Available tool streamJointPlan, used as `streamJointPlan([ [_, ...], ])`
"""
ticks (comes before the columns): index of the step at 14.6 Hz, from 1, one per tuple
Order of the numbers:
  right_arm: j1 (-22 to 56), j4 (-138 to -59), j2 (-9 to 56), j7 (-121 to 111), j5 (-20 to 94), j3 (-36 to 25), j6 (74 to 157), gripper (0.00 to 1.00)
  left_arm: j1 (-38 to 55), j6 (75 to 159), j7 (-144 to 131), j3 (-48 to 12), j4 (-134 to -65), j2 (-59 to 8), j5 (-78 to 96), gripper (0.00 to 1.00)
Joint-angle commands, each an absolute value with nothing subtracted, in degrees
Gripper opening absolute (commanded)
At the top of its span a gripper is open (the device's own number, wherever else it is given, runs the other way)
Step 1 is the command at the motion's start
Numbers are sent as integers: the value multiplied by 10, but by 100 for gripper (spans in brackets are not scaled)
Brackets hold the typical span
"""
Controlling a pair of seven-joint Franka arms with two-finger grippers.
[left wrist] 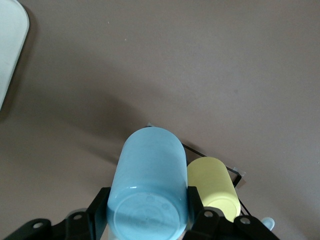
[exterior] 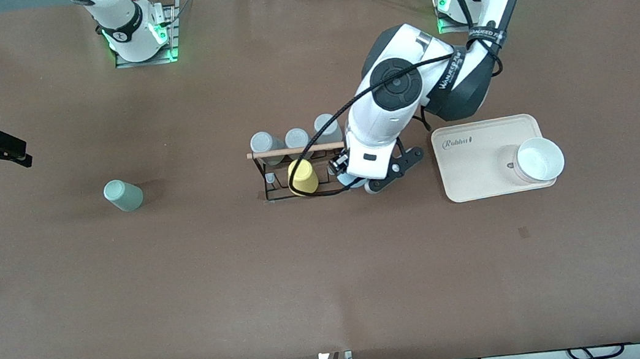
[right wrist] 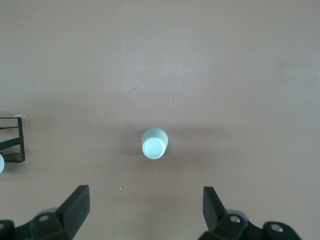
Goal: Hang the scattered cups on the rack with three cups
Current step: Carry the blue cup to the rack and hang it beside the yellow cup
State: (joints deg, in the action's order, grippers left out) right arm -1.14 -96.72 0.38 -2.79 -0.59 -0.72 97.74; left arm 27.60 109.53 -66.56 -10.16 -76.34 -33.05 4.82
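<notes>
The light blue cup [exterior: 347, 182] [left wrist: 150, 185] hangs short of the black wire rack, so my left gripper should lower the cup about 9 cm toward the rack next, before opening to let go of it.
The black wire rack [exterior: 279, 152] with a wooden rod stands mid-table. Three grey cups [exterior: 297, 138] sit on its pegs farther from the front camera, and a yellow cup [exterior: 302, 177] on a nearer peg. My left gripper [exterior: 357, 182] is shut on the light blue cup [left wrist: 150, 185], held over the rack's nearer row right beside the yellow cup [left wrist: 212, 187]; only a sliver of the blue cup [exterior: 347, 182] shows in the front view. The mint green cup [exterior: 123, 195] stands upside down toward the right arm's end. My right gripper [exterior: 13, 152] is open and empty, up over the table, with that cup [right wrist: 154, 143] ahead of its fingers.
A beige tray [exterior: 479, 165] with a white bowl [exterior: 540, 160] on it lies beside the rack toward the left arm's end. The tray's corner [left wrist: 10, 50] shows in the left wrist view. A rack corner [right wrist: 15, 140] shows in the right wrist view.
</notes>
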Motion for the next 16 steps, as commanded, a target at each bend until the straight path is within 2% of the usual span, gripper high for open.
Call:
streamJointPlan([
  [1,-10,-977,-7,-33,-12,-6,981,100,297,1083,-686,-97,-739,-353,50,43],
  [16,-11,-977,3,-33,-12,-7,981,100,317,1119,-698,-97,-737,-416,48,46],
])
